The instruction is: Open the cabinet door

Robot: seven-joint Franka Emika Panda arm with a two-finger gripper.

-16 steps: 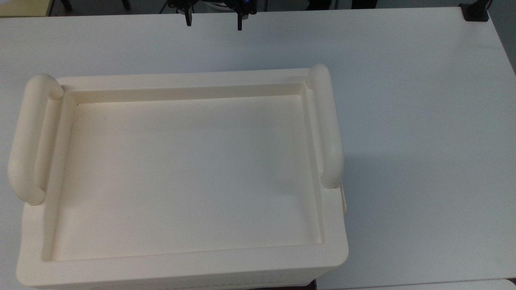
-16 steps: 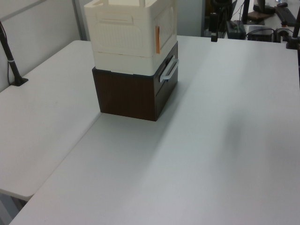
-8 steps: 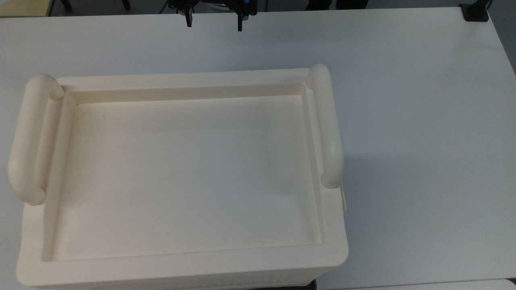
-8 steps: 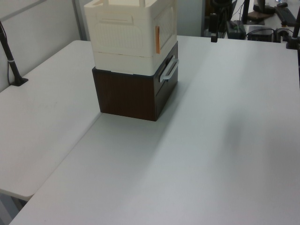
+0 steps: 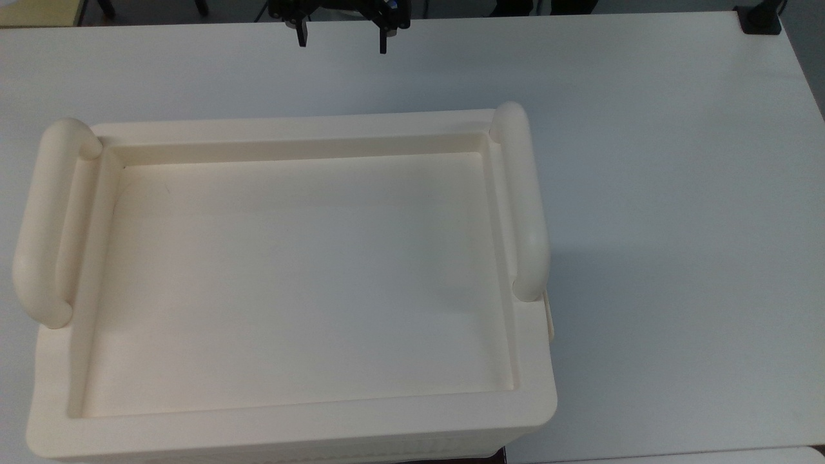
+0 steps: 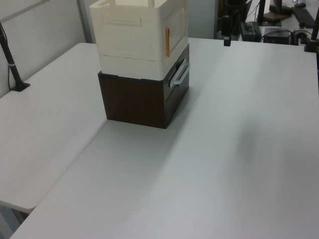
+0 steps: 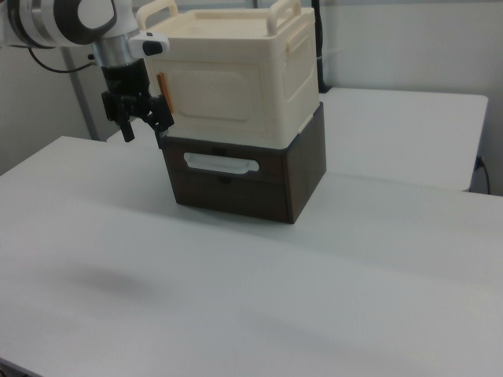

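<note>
The gripper grabs the door by the edge with the coppery strip [image 6: 168, 42] next, to swing the cream cabinet [image 6: 130, 42] open.
The cream cabinet [image 5: 290, 419] shows its recessed top with a bar handle [image 5: 525, 200] along each short side. Its door [image 7: 212, 96] is the flat panel on the face toward the right view, shut flush, with a coppery strip [image 7: 161, 85] at the right view's left edge. The left view shows the door [image 6: 177, 27] on the side facing right. My gripper [image 7: 147, 132] hangs open with nothing between its fingers, just left of that strip in the right view. In the top view the gripper [image 5: 341, 40] is above the cabinet's far long edge, apart from it.
The cabinet stands on a dark brown drawer unit [image 7: 236, 184] with a white handle [image 7: 220, 163]. The white table [image 5: 677, 193] spreads wide on the top view's right. A black clamp [image 5: 760, 19] grips its far corner, and a black post [image 6: 12, 64] stands at the left view's left.
In the top view the open gripper has edged slightly toward the cabinet. The cabinet and its door have not moved.
</note>
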